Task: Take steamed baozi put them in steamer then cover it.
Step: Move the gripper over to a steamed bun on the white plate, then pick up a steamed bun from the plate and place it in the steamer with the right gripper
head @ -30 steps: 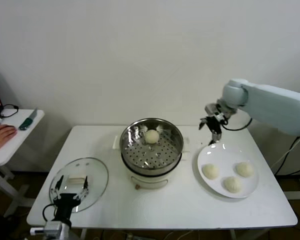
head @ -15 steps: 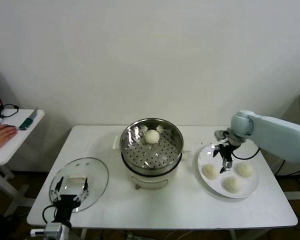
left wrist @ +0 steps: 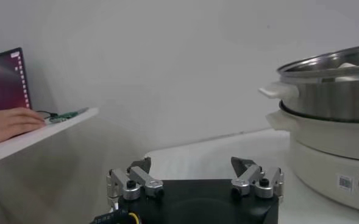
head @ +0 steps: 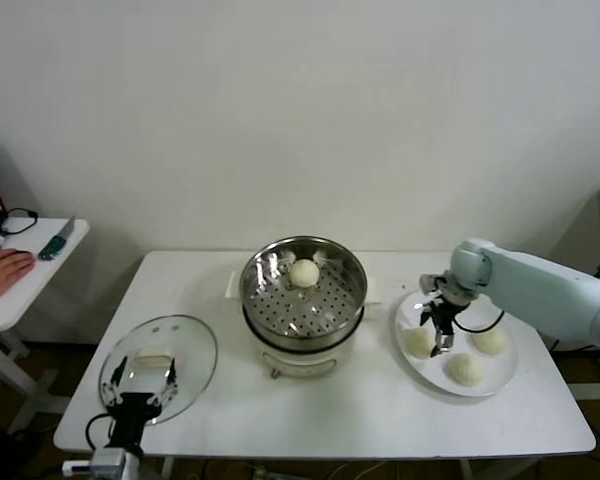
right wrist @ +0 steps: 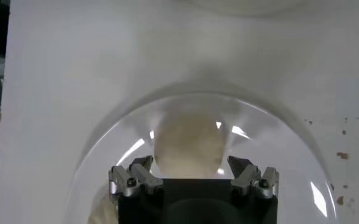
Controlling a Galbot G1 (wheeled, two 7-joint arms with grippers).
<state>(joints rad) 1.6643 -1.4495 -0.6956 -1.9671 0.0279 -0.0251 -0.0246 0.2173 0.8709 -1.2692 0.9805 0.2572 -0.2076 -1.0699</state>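
The baozi on the white plate has my right gripper's fingers on either side of it in the right wrist view, so my right gripper should close on it.
The steel steamer stands mid-table on its white pot base and holds one baozi at the back. Three more baozi lie on a white plate to its right. My right gripper is open and hangs just over the plate's left baozi. In the right wrist view that baozi lies just ahead of the open gripper, centred between its tips and untouched. The glass cover lies flat at the front left. My left gripper is open over it, by its white handle.
A small side table stands at the left with a person's hand and a tool on it. In the left wrist view the steamer on its pot base stands ahead of the left gripper.
My right gripper came down from behind the plate onto the plate area, to just over the plate's left baozi. The left arm and the baozi have not moved.
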